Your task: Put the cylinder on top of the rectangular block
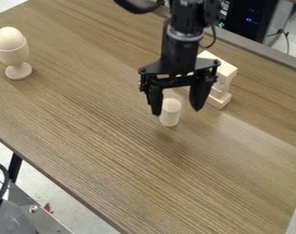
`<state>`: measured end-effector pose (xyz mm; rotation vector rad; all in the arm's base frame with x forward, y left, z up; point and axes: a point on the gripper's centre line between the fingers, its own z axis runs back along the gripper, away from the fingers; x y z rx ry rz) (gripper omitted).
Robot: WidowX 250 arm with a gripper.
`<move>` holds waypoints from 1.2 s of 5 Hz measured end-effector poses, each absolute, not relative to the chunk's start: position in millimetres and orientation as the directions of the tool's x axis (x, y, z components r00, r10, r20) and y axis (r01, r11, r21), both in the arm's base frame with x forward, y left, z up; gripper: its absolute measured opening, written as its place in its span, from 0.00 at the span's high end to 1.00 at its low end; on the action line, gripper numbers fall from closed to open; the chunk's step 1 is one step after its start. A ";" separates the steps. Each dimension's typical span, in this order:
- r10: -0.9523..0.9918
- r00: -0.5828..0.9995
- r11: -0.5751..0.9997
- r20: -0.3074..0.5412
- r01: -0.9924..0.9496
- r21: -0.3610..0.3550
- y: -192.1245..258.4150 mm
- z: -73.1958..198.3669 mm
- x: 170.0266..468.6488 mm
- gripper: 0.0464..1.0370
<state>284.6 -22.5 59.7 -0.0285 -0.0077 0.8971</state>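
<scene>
My gripper grips the cylinder by its round side next, to leave the cylinder's flat base free to rest on the rectangular block.
My gripper (178, 109) hangs over the middle of the table with its two fingers spread apart and pointing down. Below and between the fingertips, as seen from the camera, a small pale wooden cylinder (170, 114) stands upright on the table; nothing is held. Just behind and to the right of the gripper, a stack of pale rectangular wooden blocks (226, 72) stands, partly hidden by the right finger and the gripper body. The top block lies across the lower ones.
A wooden egg cup (15, 55) with a wooden egg (9, 38) in it stands at the upper left of the brown table (113, 151). Dark equipment (248, 18) is beyond the table's far edge.
</scene>
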 end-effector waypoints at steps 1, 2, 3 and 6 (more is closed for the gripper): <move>0.782 0.623 0.622 0.000 -0.782 -0.037 -21.4 57.3 285.6 0.04; 0.785 0.619 0.619 0.003 -0.785 -0.043 -20.2 48.0 287.0 0.04; 0.798 0.603 0.602 -0.002 -0.797 -0.043 -15.2 43.4 288.1 0.04; 0.840 0.542 0.541 -0.010 -0.839 -0.059 3.3 35.5 295.8 0.37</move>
